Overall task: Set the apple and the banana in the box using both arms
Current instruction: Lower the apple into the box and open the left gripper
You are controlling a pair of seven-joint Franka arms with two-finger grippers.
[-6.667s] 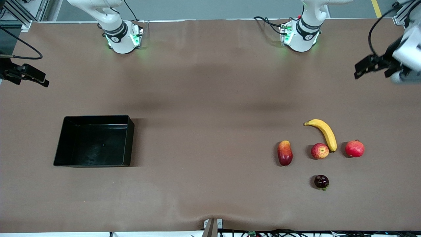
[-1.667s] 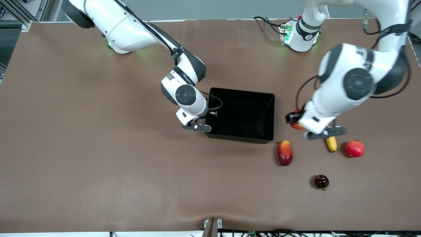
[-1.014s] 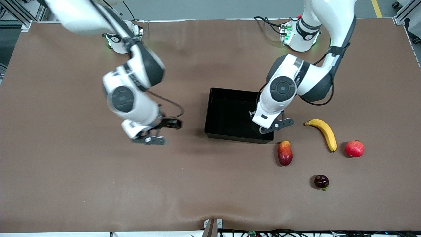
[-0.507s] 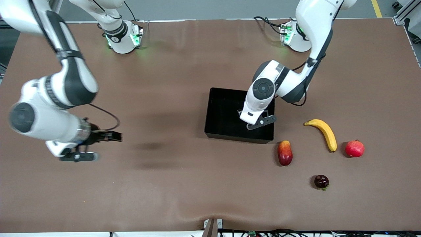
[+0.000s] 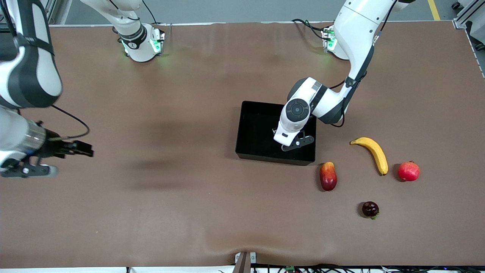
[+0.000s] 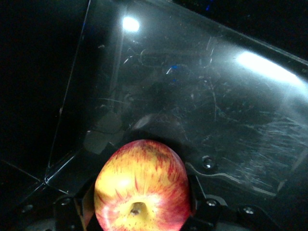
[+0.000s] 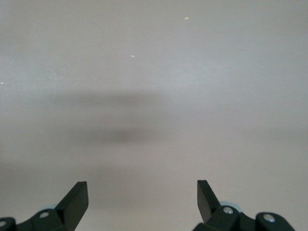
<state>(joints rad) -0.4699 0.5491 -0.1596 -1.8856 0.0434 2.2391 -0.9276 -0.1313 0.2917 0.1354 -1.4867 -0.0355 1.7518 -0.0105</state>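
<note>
The apple sits over the scratched bottom of the box in the wrist view, inside the box's sides, so the left gripper should open now.
The black box point(image 5: 257, 129) sits mid-table. My left gripper point(image 5: 293, 142) hangs inside it, over the corner nearest the fruits, shut on the apple point(image 6: 139, 185). The apple is red with yellow streaks and is held just above the scratched box floor point(image 6: 202, 110). The hand hides the apple in the front view. The yellow banana point(image 5: 373, 153) lies on the table toward the left arm's end, apart from the box. My right gripper point(image 5: 81, 148) is open and empty over bare table at the right arm's end; its fingertips point(image 7: 77, 197) frame only brown cloth.
A long red-yellow fruit point(image 5: 328, 176) lies just outside the box's near corner. A uniformly red round fruit point(image 5: 409, 171) sits beside the banana's tip. A dark purple fruit point(image 5: 370, 209) lies nearer the front camera.
My right arm has swung away from the box toward its own end of the table. My left gripper, holding the apple, has moved a little farther in over the box.
</note>
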